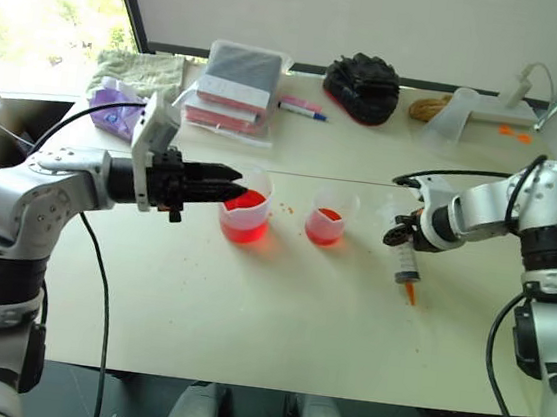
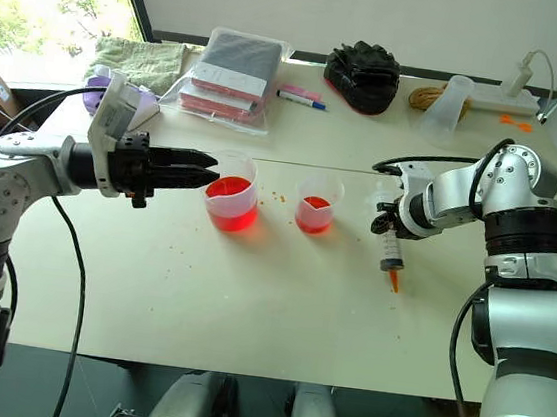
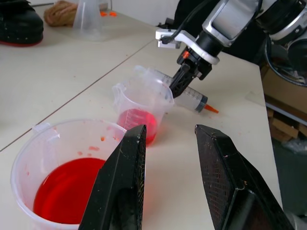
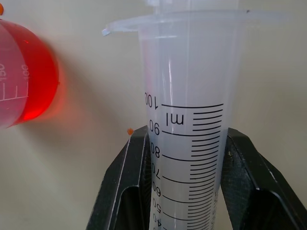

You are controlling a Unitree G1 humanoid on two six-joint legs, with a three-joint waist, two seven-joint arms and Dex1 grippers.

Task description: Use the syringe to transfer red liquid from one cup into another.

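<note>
My right gripper should open now, because the syringe lies low along its length, with its orange tip (image 1: 410,293) over the tabletop.
The larger clear cup (image 1: 245,217) holds red liquid (image 3: 67,189) and stands mid-table. The smaller cup (image 1: 325,224), also with red liquid in it, is to its right. My left gripper (image 1: 237,179) hovers level at the larger cup's left rim, pointing right. Its fingers (image 3: 124,182) are open with nothing between them. My right gripper (image 1: 403,238) is to the right of the smaller cup, shut on the syringe (image 1: 408,264). The syringe lies flat on the tabletop with its orange tip (image 1: 411,292) toward the front. The marked barrel (image 4: 184,96) looks pale, with no red in it.
A tall frosted beaker (image 1: 457,113), a black bundle (image 1: 363,85), a pink-and-blue marker (image 1: 302,109), a stack of packets (image 1: 237,88) and a green cloth (image 1: 138,70) line the table's far side. Small orange specks lie around the cups.
</note>
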